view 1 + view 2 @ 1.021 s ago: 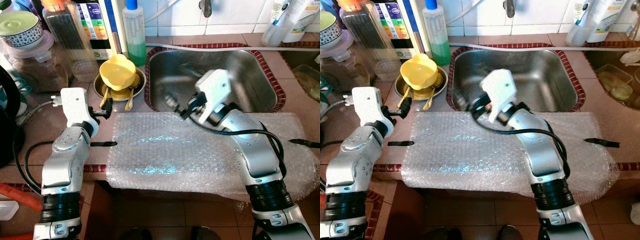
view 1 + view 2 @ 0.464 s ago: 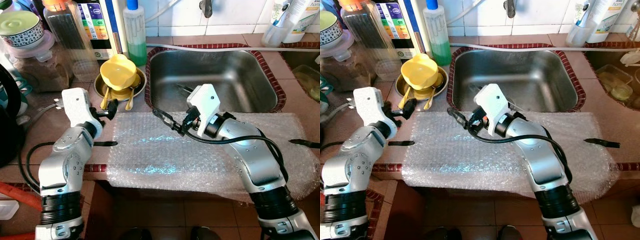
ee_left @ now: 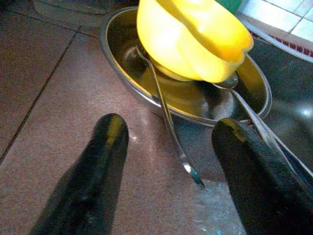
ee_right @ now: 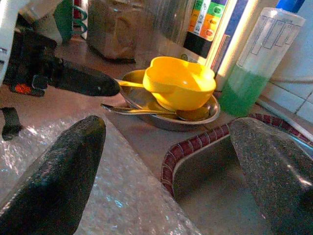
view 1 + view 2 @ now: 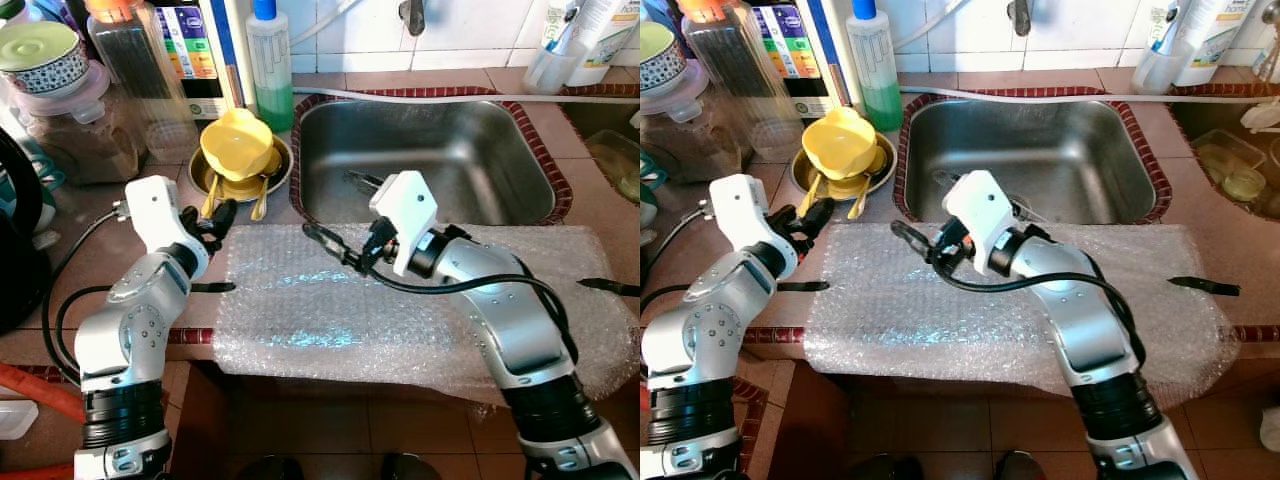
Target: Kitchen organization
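I need to grab the fork next with my left gripper by its handle (image 5: pixel 209 204) jutting past the dish's rim, because the yellow bowl (image 5: pixel 235 143) crowds the fork's head inside the dish.
A yellow bowl (image 5: pixel 235 143) sits in a shallow steel dish (image 5: pixel 277 163) on the counter left of the sink, with a fork and a spoon (image 5: pixel 258 197) resting over the dish's front rim. My left gripper (image 5: pixel 215 220) is open just in front of the dish; in the left wrist view the fork's handle (image 3: pixel 168 125) lies between its fingers (image 3: pixel 98 171). My right gripper (image 5: pixel 328 245) is open above the back edge of the bubble wrap (image 5: pixel 400 320), pointing left at the dish. The right wrist view looks at the yellow bowl (image 4: pixel 178 81) and the left gripper's finger (image 4: pixel 83 82).
The steel sink (image 5: pixel 470 125) lies behind the bubble wrap. A green soap bottle (image 5: pixel 268 75), jars (image 5: pixel 75 125) and a printed box crowd the back left. Black strips (image 5: pixel 610 287) hold the wrap's ends. The wrap hangs over the counter's front edge.
My right gripper has swung out of the sink and leftward over the bubble wrap toward the dish. My left gripper has moved slightly right, in front of the dish.
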{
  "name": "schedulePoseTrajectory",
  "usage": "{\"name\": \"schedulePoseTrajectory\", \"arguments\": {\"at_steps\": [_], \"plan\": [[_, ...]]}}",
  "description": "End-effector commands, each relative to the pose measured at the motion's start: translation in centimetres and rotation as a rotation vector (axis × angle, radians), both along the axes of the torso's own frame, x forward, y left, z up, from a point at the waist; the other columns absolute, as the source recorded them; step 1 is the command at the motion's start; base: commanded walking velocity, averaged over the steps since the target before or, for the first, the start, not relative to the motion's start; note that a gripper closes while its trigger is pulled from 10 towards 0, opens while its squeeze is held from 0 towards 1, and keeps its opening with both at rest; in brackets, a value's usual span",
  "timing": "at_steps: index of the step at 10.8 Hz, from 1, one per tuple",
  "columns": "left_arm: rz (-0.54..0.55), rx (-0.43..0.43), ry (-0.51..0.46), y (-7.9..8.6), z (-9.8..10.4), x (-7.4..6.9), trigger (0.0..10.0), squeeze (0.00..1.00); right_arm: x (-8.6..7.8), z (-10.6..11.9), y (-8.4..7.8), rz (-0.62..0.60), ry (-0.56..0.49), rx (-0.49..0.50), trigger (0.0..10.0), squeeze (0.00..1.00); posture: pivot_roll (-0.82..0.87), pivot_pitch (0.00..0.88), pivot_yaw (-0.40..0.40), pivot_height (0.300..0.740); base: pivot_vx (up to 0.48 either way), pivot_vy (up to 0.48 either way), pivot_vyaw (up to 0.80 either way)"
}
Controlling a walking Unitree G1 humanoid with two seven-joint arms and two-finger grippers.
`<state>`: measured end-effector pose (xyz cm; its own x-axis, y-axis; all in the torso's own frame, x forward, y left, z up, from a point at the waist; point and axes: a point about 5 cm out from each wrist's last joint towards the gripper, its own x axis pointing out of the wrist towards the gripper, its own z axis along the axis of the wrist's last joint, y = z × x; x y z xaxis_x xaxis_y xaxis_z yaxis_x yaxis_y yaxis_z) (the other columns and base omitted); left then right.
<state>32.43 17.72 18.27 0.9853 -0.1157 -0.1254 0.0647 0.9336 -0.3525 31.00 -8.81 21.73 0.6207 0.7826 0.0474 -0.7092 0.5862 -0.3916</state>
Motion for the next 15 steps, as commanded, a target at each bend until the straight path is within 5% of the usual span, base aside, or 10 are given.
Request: {"name": "schedulePoseTrajectory", "arguments": {"at_steps": [1, 10, 15], "plan": [[0.014, -0.002, -0.010, 0.2, 0.5, 0.0, 0.0, 0.00, -0.4, 0.4, 0.3, 0.025, -0.028, -0.010, 10.0, 0.00, -0.10, 0.160, 0.072, 0.740, 0.000, 0.000, 0.00], [0.033, -0.047, -0.010, 0.3, 0.8, 0.1, 0.0, 0.00, -0.3, 0.2, 0.4, 0.032, -0.048, -0.045, 10.0, 0.00, -0.11, 0.160, 0.065, 0.740, 0.000, 0.000, 0.00], [0.062, 0.004, -0.070, 0.8, 2.2, 0.0, 0.0, 0.00, -0.1, 0.3, 0.3, 0.025, -0.057, -0.048, 10.0, 0.00, -0.10, 0.159, 0.063, 0.740, 0.000, 0.000, 0.00]]}}
